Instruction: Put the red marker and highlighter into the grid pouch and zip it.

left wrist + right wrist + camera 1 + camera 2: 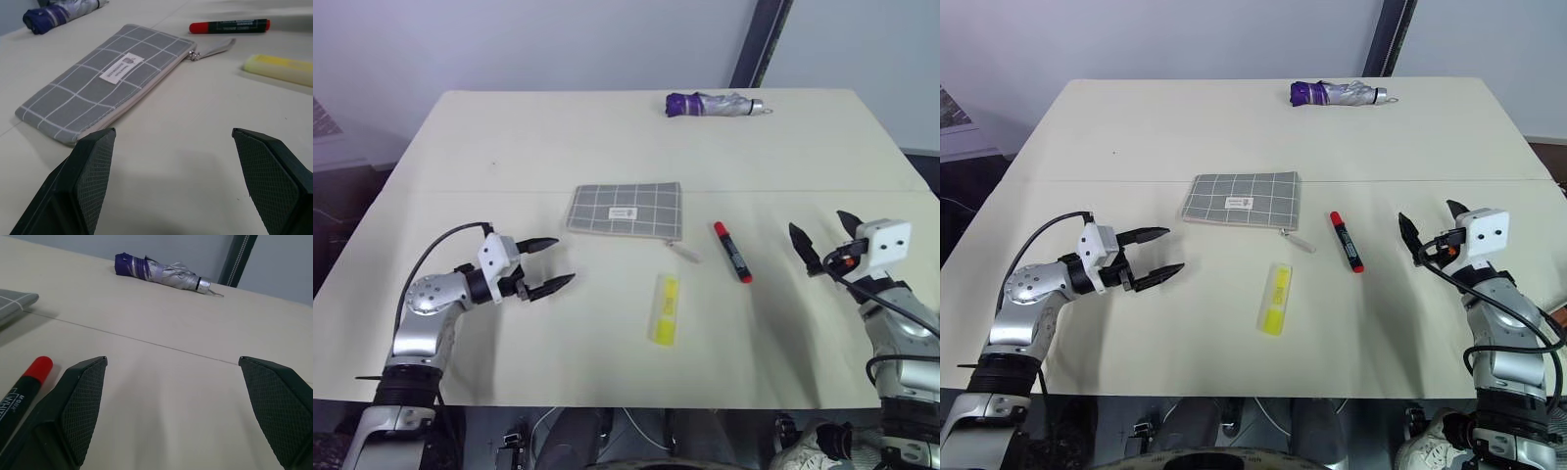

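Observation:
My left gripper needs to take hold of the pouch by its zipper edge (575,231) next, because the pouch (625,204) is still zipped shut and has to be held steady while my right gripper pulls the zipper open.
The grey grid pouch (625,210) lies flat at the table's middle, its pale pull tab (683,251) trailing off its near right corner. The red marker (731,252) rests to the right of the pouch. Nearer the front edge lies the yellow highlighter (665,308). My left gripper (555,262) hovers open to the left of the pouch and highlighter, pointing toward them, empty. Over at the right, my right gripper (824,235) stands open and empty, a short way right of the marker. Pouch (107,81), marker (230,26) and highlighter (281,68) lie beyond the left fingers.
A folded purple and silver umbrella (715,104) lies near the table's far edge. A faint seam (460,190) crosses the cream table just behind the pouch. A dark post (761,44) rises behind the table.

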Robot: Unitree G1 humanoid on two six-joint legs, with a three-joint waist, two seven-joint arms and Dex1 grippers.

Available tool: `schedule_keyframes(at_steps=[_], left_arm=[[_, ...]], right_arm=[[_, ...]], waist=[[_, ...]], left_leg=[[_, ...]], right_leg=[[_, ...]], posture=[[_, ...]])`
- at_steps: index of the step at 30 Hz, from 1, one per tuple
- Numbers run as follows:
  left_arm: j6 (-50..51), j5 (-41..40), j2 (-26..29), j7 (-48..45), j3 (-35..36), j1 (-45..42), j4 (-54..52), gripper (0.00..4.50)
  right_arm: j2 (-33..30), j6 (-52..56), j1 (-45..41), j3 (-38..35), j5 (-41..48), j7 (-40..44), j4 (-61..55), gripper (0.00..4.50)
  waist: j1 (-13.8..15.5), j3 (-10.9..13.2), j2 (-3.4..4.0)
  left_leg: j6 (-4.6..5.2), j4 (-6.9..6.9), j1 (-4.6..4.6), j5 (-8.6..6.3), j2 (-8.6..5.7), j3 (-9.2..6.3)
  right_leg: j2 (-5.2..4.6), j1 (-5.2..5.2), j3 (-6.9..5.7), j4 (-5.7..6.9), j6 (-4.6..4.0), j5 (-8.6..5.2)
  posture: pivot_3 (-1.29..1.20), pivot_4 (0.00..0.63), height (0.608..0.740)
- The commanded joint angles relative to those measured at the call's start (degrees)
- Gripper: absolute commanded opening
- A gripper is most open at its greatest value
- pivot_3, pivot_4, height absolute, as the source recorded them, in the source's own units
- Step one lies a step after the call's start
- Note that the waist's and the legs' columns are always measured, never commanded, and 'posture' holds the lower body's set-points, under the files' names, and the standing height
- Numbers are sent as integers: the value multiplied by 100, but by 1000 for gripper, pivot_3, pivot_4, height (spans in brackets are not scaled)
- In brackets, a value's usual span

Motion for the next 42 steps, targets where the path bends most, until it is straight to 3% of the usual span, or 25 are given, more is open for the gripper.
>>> schedule_keyframes(at_steps=[1,20,28,31,35,38,42], left_arm=[[-238,67,54,-49,-6,50,-39,4005],[-523,-20,77,-382,-17,-31,203,4005],[-904,98,50,-58,135,-302,765,4005],[-1076,146,61,-21,157,-367,937,4005],[-2167,1006,205,1073,308,-1002,2203,4005],[-2732,1485,289,1760,250,-1592,3104,4005],[-3313,2189,290,2419,-119,-2226,4119,4005]], right_arm=[[-10,-177,-101,-185,-15,-42,27,4470],[40,-301,-217,-67,-214,-111,346,4470],[100,-248,-182,-70,-156,-125,273,4470],[134,-192,-189,-87,-49,-72,245,3656],[121,-204,-380,377,-395,-18,13,1636],[532,3,-883,831,-413,-215,-236,64],[1100,107,-1697,1703,-952,-352,-128,64]], waist=[[0,0,0],[-1,0,0],[0,0,0],[0,0,0],[-1,1,-2],[-27,7,-12],[-35,6,-11]], left_leg=[[0,0,0,0,0,0],[0,0,0,0,0,0],[1,1,0,0,0,0],[1,0,0,0,-1,0],[1,1,1,1,0,-1],[-3,5,2,3,0,-6],[3,3,6,9,-5,-7]], right_leg=[[0,0,0,0,0,0],[1,0,0,1,0,0],[1,-1,0,1,1,1],[0,0,0,1,2,1],[3,-2,-1,4,3,2],[5,-8,-1,9,-1,8],[7,-26,-5,10,16,29]], posture=[[0,150,740],[0,150,740],[0,150,740],[0,150,740],[0,150,740],[0,150,740],[0,150,740]])
